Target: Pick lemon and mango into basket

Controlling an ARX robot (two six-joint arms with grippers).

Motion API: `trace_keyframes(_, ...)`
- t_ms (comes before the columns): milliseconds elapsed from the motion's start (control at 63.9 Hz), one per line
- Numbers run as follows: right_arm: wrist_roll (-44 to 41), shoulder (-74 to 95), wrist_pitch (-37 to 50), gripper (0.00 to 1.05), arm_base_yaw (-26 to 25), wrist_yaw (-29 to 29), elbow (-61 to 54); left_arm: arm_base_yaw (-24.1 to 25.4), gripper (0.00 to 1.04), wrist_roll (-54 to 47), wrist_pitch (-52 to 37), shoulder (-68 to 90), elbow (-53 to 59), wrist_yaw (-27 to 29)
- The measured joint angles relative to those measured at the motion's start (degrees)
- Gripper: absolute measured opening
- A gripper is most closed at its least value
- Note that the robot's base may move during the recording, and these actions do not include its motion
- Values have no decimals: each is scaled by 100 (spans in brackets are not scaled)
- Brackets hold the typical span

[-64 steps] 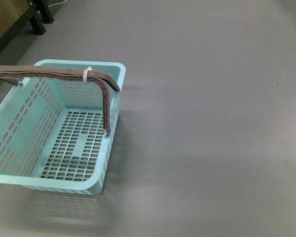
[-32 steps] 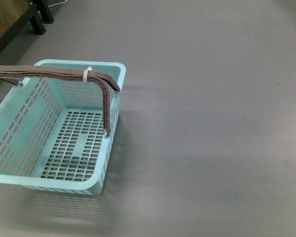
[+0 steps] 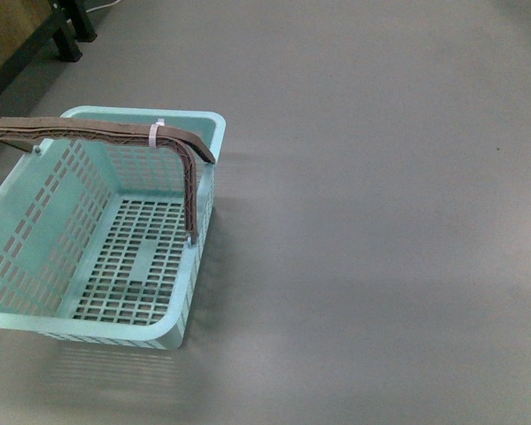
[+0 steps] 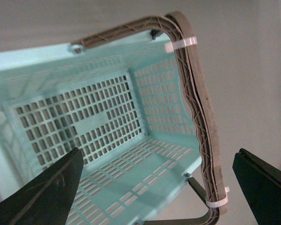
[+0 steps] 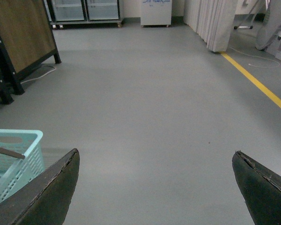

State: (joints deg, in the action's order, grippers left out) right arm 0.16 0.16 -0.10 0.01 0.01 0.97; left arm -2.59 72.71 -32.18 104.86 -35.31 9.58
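Note:
The left gripper grabs the basket by its brown handle next, to bring the basket along for the lemon and mango.
The aqua basket stands on the grey floor at the left of the front view, and nothing lies in it. Its brown handles are raised and tied with white zip ties. In the left wrist view my left gripper hangs open over the basket floor, close to one handle. In the right wrist view my right gripper is open above bare floor, with the basket corner off to one side. Neither the lemon nor the mango shows in any view.
A wooden panel on black legs stands beyond the basket. Refrigerator cabinets, a white unit and a curtain line the far wall. A yellow floor line runs along the right.

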Motion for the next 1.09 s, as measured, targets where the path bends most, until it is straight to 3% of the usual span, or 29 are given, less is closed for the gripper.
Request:
trace_keyframes(219,0,0,0,96,0,0,0,-20,98,289,35,1569,-1589,15)
trace_keyframes(469,0,0,0,96,0,-2,0,-369,97,625,225,2636,-3042,-37)
trace_keyframes(923,0,0,0,96,0,-2,0,-455,16,1381,778,2894,-3379,-149)
trace_keyframes(1095,0,0,0,96,0,-2,0,-485,15,1379,855,2601,-3051,-120)
